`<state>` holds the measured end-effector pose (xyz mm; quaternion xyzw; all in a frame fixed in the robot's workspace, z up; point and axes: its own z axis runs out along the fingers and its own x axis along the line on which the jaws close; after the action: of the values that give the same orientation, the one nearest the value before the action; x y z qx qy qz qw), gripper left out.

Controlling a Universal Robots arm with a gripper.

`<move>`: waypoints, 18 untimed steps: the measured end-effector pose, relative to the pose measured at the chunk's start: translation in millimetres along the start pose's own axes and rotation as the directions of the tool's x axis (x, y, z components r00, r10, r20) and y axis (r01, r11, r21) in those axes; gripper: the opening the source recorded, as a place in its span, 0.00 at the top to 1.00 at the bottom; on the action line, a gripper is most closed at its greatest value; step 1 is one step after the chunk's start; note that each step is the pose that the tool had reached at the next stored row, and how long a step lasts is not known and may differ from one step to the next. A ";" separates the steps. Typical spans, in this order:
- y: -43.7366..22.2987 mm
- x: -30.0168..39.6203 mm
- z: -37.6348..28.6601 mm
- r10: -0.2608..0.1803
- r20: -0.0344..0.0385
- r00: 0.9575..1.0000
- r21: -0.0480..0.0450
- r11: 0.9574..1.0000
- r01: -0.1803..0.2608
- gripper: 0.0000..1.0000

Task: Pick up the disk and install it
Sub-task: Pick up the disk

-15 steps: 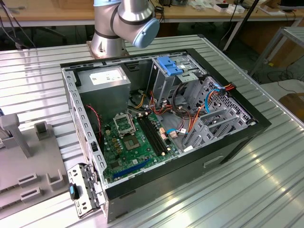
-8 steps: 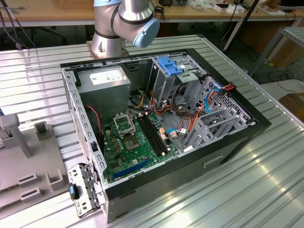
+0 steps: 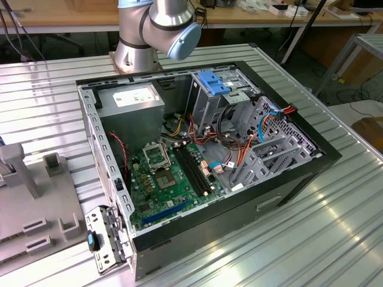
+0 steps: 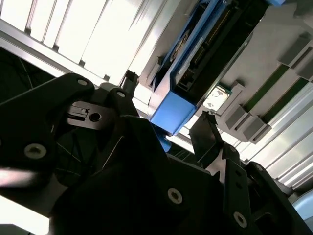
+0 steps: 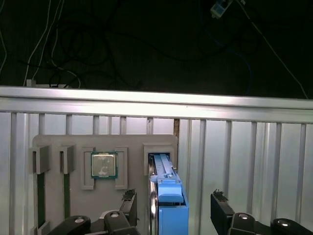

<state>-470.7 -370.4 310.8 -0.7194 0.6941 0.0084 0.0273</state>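
Observation:
I will next take hold of the disk by its blue plastic bar (image 5: 171, 192) with my gripper, so that I can install it in the open computer case.
The disk (image 5: 166, 200) stands on edge in a slot of a grey holder plate (image 5: 132, 144), with a blue plastic rail along its top. In the second wrist view its blue rail end (image 4: 171, 111) and dark connector edge (image 4: 205, 49) show. My gripper (image 5: 173, 200) is open and straddles the disk. One black fingertip (image 5: 129, 197) sits on one side and the other (image 5: 218, 199) on the opposite side, each with a gap to the disk. In the second wrist view the gripper (image 4: 166, 110) frames the same blue end.
The holder plate also carries a processor chip (image 5: 103, 165) and memory sticks (image 5: 41, 196). In the exterior view the open computer case (image 3: 311, 161) lies on a ribbed metal table (image 3: 335, 239), with a blue-topped drive cage (image 3: 214, 82), a power supply box (image 3: 131, 98) and the arm's base (image 3: 143, 36).

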 end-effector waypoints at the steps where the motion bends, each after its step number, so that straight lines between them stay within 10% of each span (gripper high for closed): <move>1: 0.0 0.0 0.0 0.000 0.000 1.000 0.000 1.000 0.000 0.30; 4: 0.0 0.0 0.0 0.000 0.000 1.000 0.000 1.000 0.000 0.31; 7: -0.1 0.0 -0.1 0.000 0.000 1.000 0.000 1.000 0.000 0.62; 18: -0.5 0.0 0.1 0.007 -0.001 1.000 0.000 1.000 -0.007 0.63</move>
<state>-470.2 -370.3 310.8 -0.7169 0.6966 0.0083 0.0272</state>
